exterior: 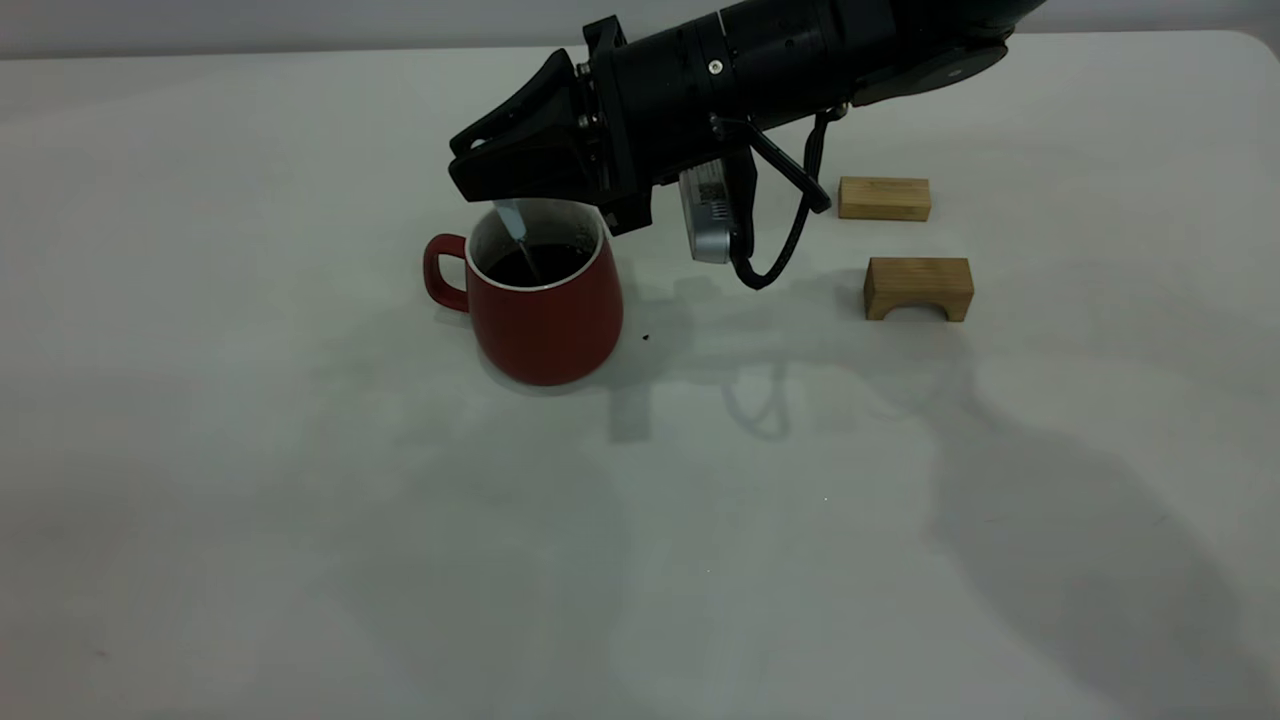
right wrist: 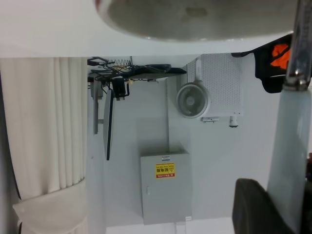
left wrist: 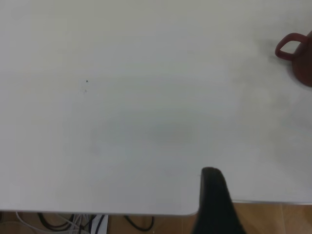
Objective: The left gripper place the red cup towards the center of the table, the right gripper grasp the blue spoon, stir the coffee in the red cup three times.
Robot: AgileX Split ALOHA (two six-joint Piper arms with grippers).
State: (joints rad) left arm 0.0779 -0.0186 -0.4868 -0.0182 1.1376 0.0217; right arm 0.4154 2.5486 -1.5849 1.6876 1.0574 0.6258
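The blue spoon (exterior: 512, 222) dips into the dark coffee inside the cup's rim (exterior: 554, 260) and would rest in the cup, so my right gripper will open its fingers.
The red cup (exterior: 545, 320) stands upright on the table (exterior: 300, 500), left of the middle, with its handle to the left and dark coffee (exterior: 540, 262) inside. My right gripper (exterior: 462, 165) hovers just above the rim, shut on the blue spoon (exterior: 512, 218), whose metal end dips into the coffee. In the right wrist view the pale handle of the spoon (right wrist: 292, 146) runs between the fingers (right wrist: 253, 204) toward the cup (right wrist: 195, 19). The left gripper (left wrist: 212, 195) hangs over a table edge, far from the cup (left wrist: 297, 53).
Two wooden blocks lie right of the cup: a flat one (exterior: 884, 198) and an arched one (exterior: 918, 288). A silver-grey box (exterior: 705, 215) and a cable loop hang under the right arm. A small dark speck (exterior: 645, 337) lies beside the cup.
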